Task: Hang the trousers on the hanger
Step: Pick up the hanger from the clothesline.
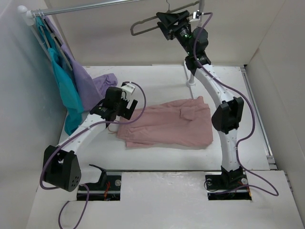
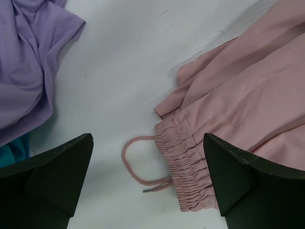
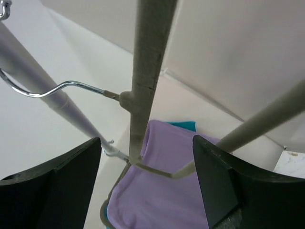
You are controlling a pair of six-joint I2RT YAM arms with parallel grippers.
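Observation:
My right gripper should next grab the hanger's arm at the hook's base (image 1: pixel 168 12) (image 3: pixel 139 101). The hook then stays free, so I can unhook it and hand it over.
The dusty-pink trousers (image 1: pixel 167 125) lie flat across the middle of the table. My left gripper (image 1: pixel 125 106) is open just above their left end. In the left wrist view its fingers (image 2: pixel 147 181) straddle the gathered waistband (image 2: pixel 188 167) and the loose drawstring (image 2: pixel 131 162) without touching them. The grey hanger (image 1: pixel 145 22) hangs by its hook from the rail at the back. My right gripper (image 1: pixel 172 24) is raised to it and open. In the right wrist view the hanger's arm (image 3: pixel 147 57) runs between the fingers (image 3: pixel 145 176) with gaps on both sides.
A rail (image 1: pixel 95 5) crosses the back, with a teal garment (image 1: pixel 66 90) and a lilac garment (image 1: pixel 86 81) hanging at its left end. The lilac cloth spills onto the table (image 2: pixel 28 62) left of my left gripper. White walls enclose three sides.

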